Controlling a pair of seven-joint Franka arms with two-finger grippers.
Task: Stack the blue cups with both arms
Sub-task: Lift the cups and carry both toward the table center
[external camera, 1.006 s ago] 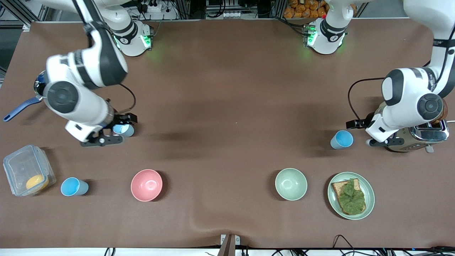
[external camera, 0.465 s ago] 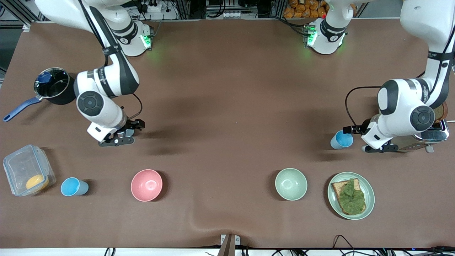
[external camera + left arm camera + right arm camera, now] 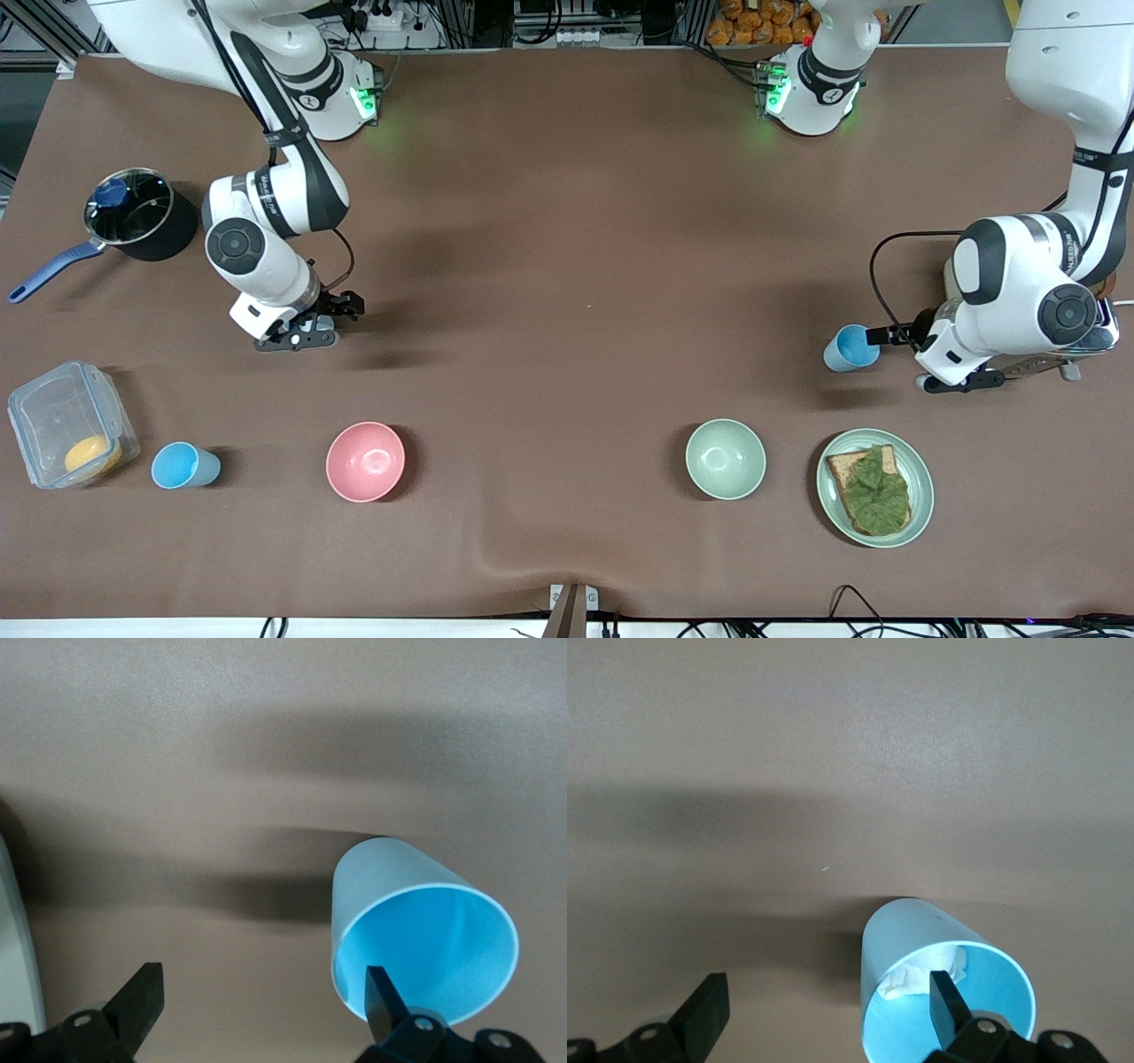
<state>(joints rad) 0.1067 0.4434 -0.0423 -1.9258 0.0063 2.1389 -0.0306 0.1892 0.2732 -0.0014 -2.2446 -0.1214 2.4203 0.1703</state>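
Next, my left gripper grabs the blue cup by its rim [image 3: 361, 1013], which leaves the blue cup's base [image 3: 361, 856] free to nest into another blue cup.
Three blue cups stand upright. One [image 3: 852, 347] is toward the left arm's end, also in the left wrist view [image 3: 399, 895]. My left gripper [image 3: 961, 381] [image 3: 263, 981] is open above it, one fingertip [image 3: 381, 992] over the cup's mouth, the other over bare table. A second cup [image 3: 921, 948], with crumpled white paper inside, is almost hidden under my right gripper [image 3: 297, 341] in the front view. My right gripper [image 3: 828, 988] is open, one fingertip [image 3: 943, 992] over that cup's mouth. The third cup [image 3: 184, 465] stands alone nearer the front camera.
A pink bowl [image 3: 365, 461], a pale green bowl [image 3: 725, 458] and a plate [image 3: 921, 496] with toast and lettuce sit nearer the front camera. A toaster [image 3: 1076, 346] is under the left arm. A dark pot [image 3: 133, 217] and a clear plastic box [image 3: 66, 425] sit at the right arm's end.
The right arm has swung toward the table's middle and lowered, and its gripper now covers its cup. The left gripper has shifted slightly closer to its cup.
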